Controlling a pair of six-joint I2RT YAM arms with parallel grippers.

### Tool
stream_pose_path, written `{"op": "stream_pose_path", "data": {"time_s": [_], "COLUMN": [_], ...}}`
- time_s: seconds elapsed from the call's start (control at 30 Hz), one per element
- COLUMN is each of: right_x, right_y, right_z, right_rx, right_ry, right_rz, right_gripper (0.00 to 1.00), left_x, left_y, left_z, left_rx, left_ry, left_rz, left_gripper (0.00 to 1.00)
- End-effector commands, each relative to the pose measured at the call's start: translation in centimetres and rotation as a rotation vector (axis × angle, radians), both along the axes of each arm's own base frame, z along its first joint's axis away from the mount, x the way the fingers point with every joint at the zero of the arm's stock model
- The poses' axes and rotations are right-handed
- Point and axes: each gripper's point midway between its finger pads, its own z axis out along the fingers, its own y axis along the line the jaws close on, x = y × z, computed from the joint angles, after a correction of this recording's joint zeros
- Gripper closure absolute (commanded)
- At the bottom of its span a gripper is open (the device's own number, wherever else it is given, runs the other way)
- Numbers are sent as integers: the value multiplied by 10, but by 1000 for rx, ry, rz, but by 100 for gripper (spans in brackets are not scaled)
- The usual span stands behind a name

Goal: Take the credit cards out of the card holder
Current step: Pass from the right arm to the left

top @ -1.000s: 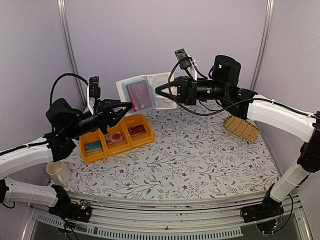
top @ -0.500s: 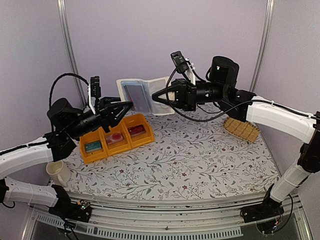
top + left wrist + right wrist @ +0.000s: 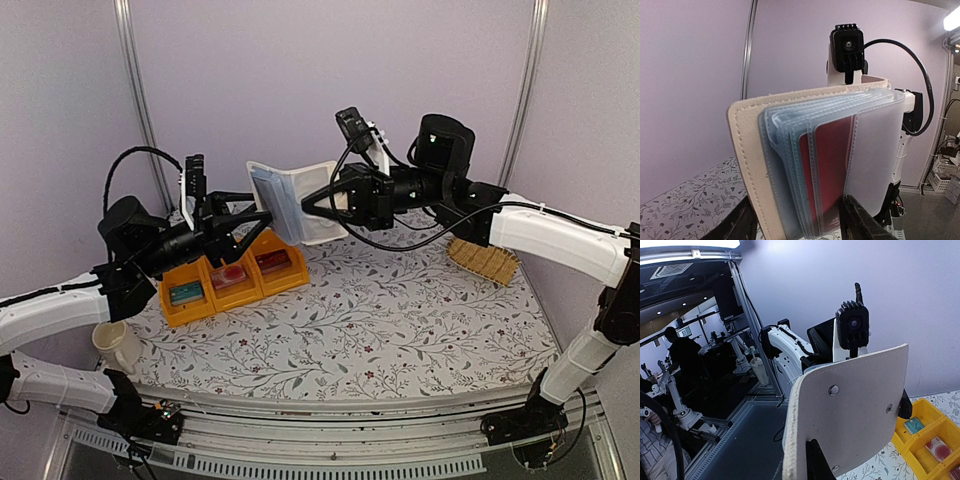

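I should next grab the card holder with my left gripper by the edge of its leaves and cover (image 3: 268, 200) (image 3: 799, 222). The red card then stays free to come out.
The card holder (image 3: 300, 200) hangs upright above the back of the table, and my right gripper (image 3: 312, 203) is shut on its whitish cover (image 3: 850, 400). Its pale blue leaves (image 3: 790, 150) fan toward my left gripper (image 3: 260, 222). A red credit card (image 3: 832, 170) sits in one sleeve. My left gripper (image 3: 800, 225) is open, with its fingers (image 3: 860, 220) on either side of the leaves' lower edge. In the right wrist view only one finger of my right gripper (image 3: 814, 455) shows against the cover.
A row of yellow bins (image 3: 292, 277) lies below the left gripper with a teal card (image 3: 186, 292), a pink card (image 3: 232, 277) and a red card (image 3: 272, 262). A woven basket (image 3: 483, 258) sits at the right. A cream cup (image 3: 117, 345) stands at the near left.
My left gripper has gone from shut to open. The right arm moved left and turned the holder, so its leaves now face the left gripper edge-on.
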Motion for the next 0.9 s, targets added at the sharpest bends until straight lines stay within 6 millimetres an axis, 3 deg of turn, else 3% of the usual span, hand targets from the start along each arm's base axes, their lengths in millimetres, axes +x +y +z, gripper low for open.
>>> {"op": "stream_pose_path", "data": {"time_s": [0.0,0.23,0.37,0.43,0.5,0.67,0.7,0.87], "right_x": [-8,-9,-5,-1,3,12,13,36], "right_y": [3,1,3,3,2,2,3,3], "right_z": [12,11,7,6,4,1,0,-8], "right_rx": [43,49,46,44,45,47,45,30], "right_ry": [-45,-67,-68,-63,-58,-40,-37,0], "right_rz": [43,49,49,44,39,32,30,-64], "right_gripper": [99,99,99,98,99,99,99,98], "left_x": [-7,-21,-37,-42,-46,-47,-47,-39], "left_y": [-6,-10,-13,-13,-13,-11,-11,-9], "left_z": [6,9,11,11,11,10,10,6], "left_rx": [-9,-13,-21,-21,-19,-19,-18,-11], "left_ry": [-26,-51,-75,-83,-84,-69,-64,-22], "left_rz": [-48,-129,-206,-227,-236,-229,-226,-182], "left_gripper": [37,13,13,21,35,94,100,100]}}
